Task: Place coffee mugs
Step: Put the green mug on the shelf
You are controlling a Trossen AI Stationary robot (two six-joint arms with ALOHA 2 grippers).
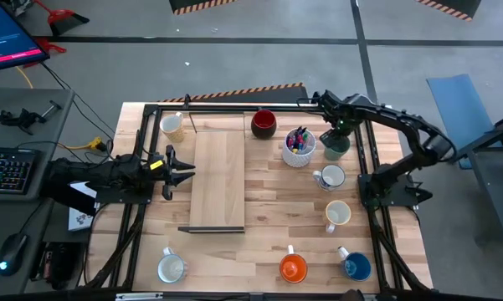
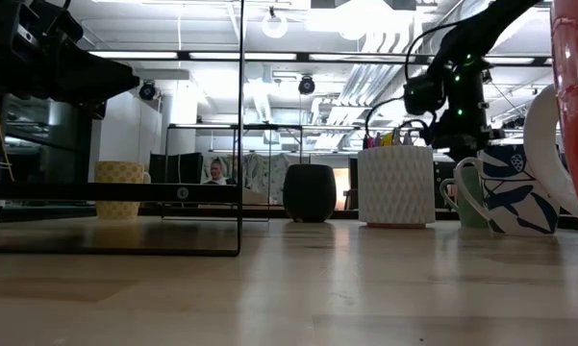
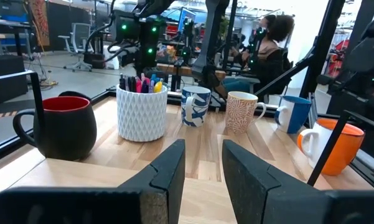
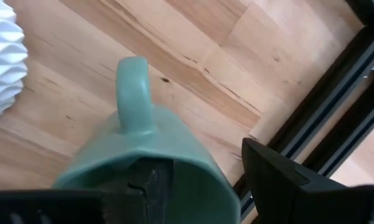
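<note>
My right gripper is going to grab the teal mug by its rim next, so that it can place the mug on the wooden board.
A teal green mug [image 1: 336,150] stands on its base at the table's far right, beside the white pen cup [image 1: 299,147]. My right gripper [image 1: 338,136] is directly above it, pointing down and open. In the right wrist view one finger [image 4: 150,186] is inside the mug's mouth and the other finger [image 4: 286,180] is outside its wall, with the handle [image 4: 134,93] pointing away. The low view shows the mug [image 2: 464,195] on the table. My left gripper [image 1: 182,171] waits open [image 3: 203,168] at the left edge of the wooden board [image 1: 218,180]. My right gripper straddles the teal mug's rim [image 4: 221,180] from above, one finger inside and one outside. Part of the mug's inside shows between the inner finger and the wall. I cannot tell whether either finger touches the mug. The mug stands upright on the table.
Other mugs stand around: dark red [image 1: 264,124], cream [image 1: 174,125], leaf-patterned white [image 1: 331,176], cream patterned [image 1: 337,214], white [image 1: 171,267], orange [image 1: 293,267], blue [image 1: 356,266]. A black frame rail [image 4: 323,124] runs close to the right of the teal mug.
</note>
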